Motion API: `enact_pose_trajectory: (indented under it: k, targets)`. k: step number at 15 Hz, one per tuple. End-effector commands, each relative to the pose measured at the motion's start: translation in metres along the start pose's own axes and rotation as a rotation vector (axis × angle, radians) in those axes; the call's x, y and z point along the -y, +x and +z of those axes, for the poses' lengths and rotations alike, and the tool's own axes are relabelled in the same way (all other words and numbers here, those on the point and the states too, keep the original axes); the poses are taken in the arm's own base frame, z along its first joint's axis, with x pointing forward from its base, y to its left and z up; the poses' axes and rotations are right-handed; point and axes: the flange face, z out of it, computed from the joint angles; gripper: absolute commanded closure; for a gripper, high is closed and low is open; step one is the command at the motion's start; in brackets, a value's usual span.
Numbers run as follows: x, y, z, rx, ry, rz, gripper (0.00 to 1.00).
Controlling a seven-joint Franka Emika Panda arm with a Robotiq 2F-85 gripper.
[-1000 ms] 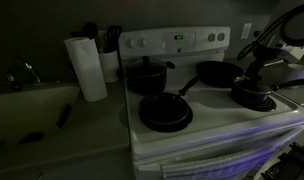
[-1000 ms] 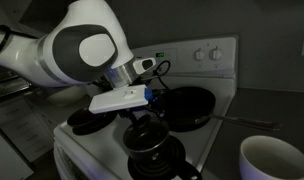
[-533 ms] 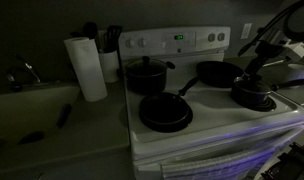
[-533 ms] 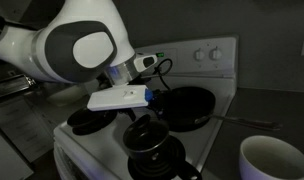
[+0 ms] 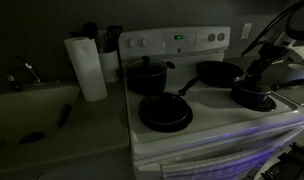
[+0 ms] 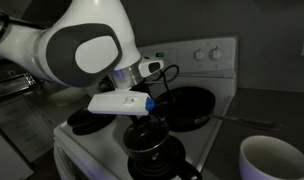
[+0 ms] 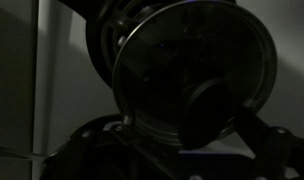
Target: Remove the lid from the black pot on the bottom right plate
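The dark knob is between my fingers, nearer the right one in the wrist view, so my gripper should close on it.
The small black pot stands at the front right of the white stove, and it also shows in the other exterior view. Its glassy lid with a pale rim fills the wrist view, with the dark knob low in the middle. My gripper hangs straight over the pot, right at the knob. In the wrist view the gripper shows one dark finger just right of the knob. The left finger is lost in the dark. The burner plate shows around the pot.
A taller black lidded pot and a frying pan stand at the back. Another frying pan sits front left. A paper towel roll stands on the counter. A white cup is near the camera.
The wrist has shifted slightly sideways over the small pot. The pot and lid have not visibly moved.
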Motion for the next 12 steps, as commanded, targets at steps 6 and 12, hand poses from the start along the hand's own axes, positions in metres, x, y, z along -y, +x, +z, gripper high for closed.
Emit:
enact_pose_trajectory:
  k: [6, 12]
  targets:
    - [0.0033, -0.0043, 0.0004, 0.019, 0.018, 0.01, 0.48]
    - [0.0069, -0.0017, -0.006, 0.012, 0.015, 0.002, 0.85]
